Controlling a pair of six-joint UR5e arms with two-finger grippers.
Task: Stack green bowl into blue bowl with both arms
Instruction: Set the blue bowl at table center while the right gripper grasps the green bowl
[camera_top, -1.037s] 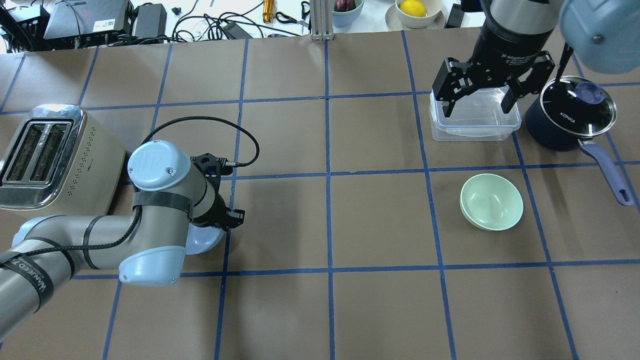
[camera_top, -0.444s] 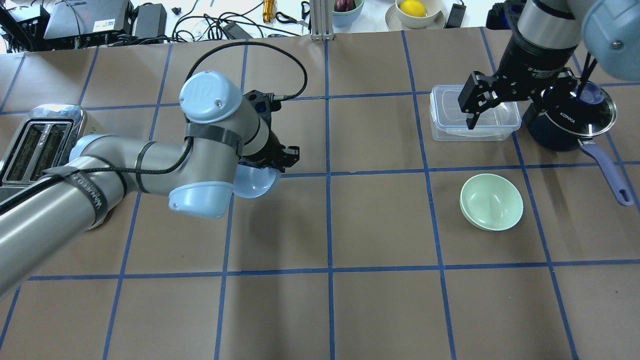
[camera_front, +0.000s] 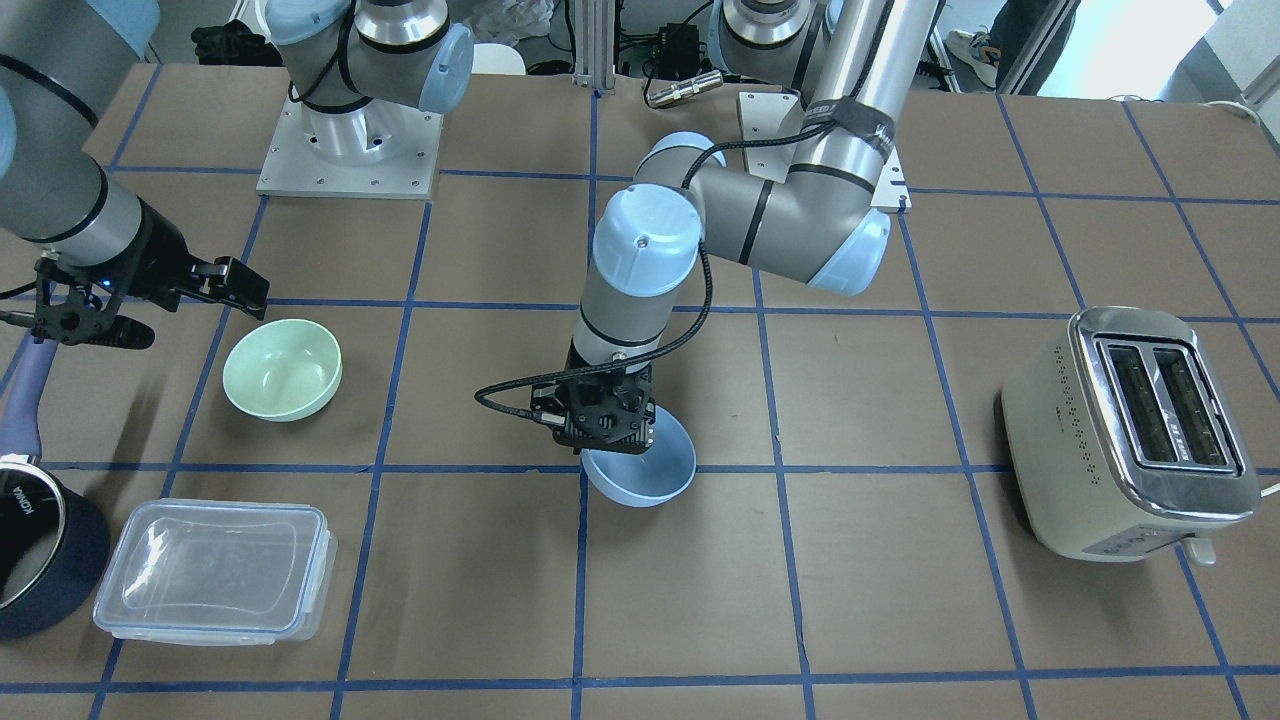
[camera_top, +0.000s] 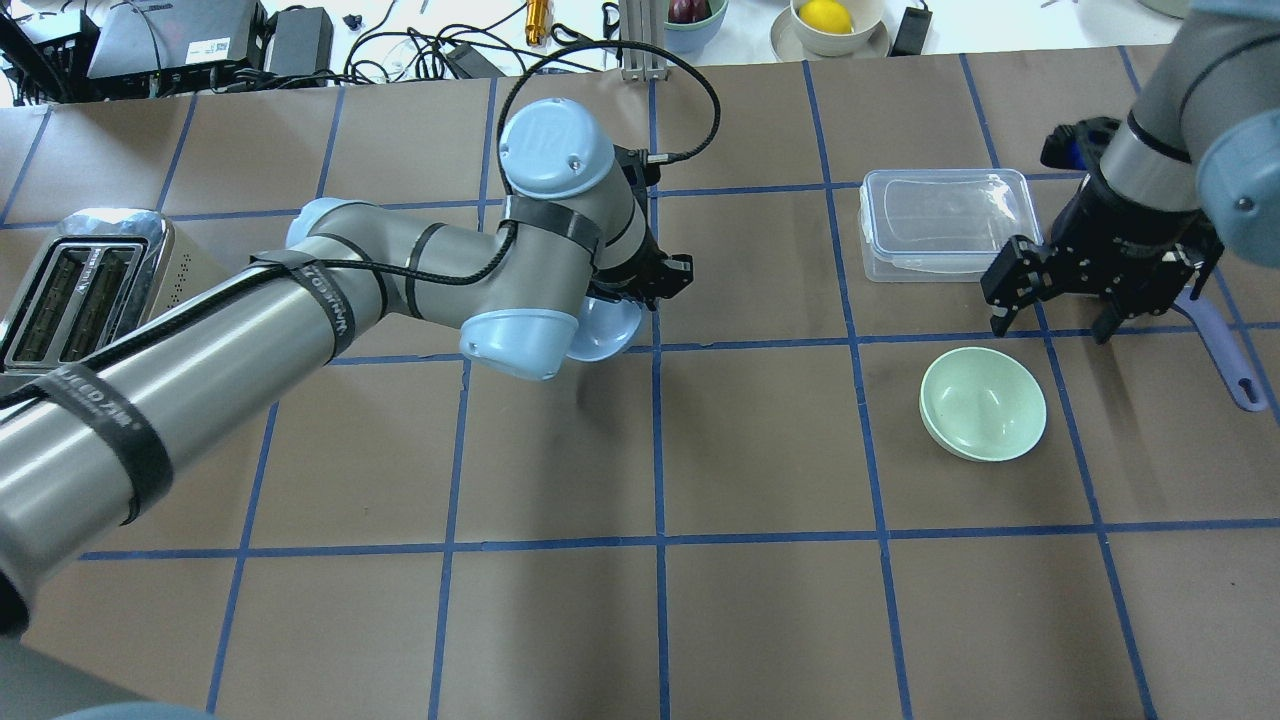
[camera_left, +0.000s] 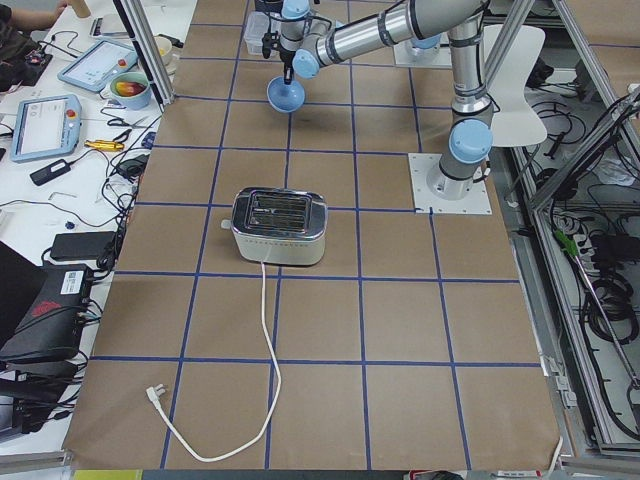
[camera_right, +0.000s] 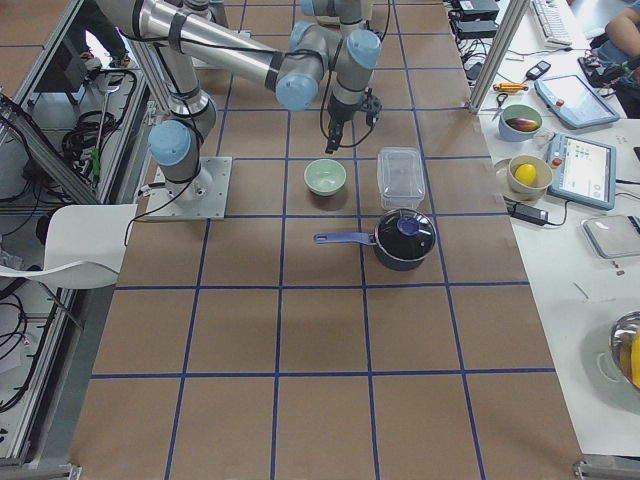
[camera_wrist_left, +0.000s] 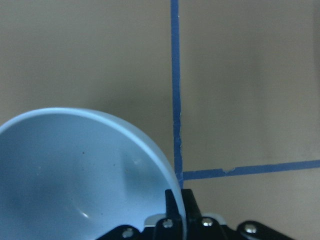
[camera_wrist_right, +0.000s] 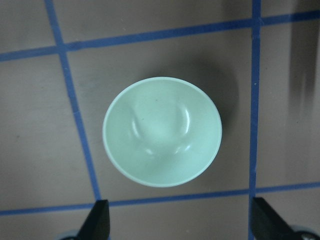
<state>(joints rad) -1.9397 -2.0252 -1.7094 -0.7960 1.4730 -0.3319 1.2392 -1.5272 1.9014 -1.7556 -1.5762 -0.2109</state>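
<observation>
I will next grab the green bowl with my right gripper by its thin rim (camera_front: 228, 364), since the round body (camera_front: 283, 374) is too wide for the fingers. Then I will stack the bowl.
The green bowl (camera_top: 983, 403) sits upright on the table's right side; it also shows in the front view (camera_front: 282, 368) and fills the right wrist view (camera_wrist_right: 162, 131). My right gripper (camera_top: 1052, 325) is open and empty, hovering above and just beyond the bowl, between it and the saucepan. My left gripper (camera_front: 600, 420) is shut on the rim of the blue bowl (camera_front: 640, 468) and holds it above the table near the centre line. The left wrist view shows a finger (camera_wrist_left: 175, 207) pinching the blue bowl (camera_wrist_left: 75, 175). The two bowls are about one and a half grid squares apart.
A toaster (camera_top: 90, 290) stands at the left edge. A clear lidded container (camera_top: 945, 222) lies behind the green bowl. A navy saucepan (camera_front: 40, 560) stands to its right, its handle (camera_top: 1225, 350) pointing toward the robot's side. Cables and dishes lie beyond the far edge.
My left arm has carried the blue bowl from beside the toaster, up and right toward the table's centre. My right gripper has come from over the container toward the green bowl, still open.
</observation>
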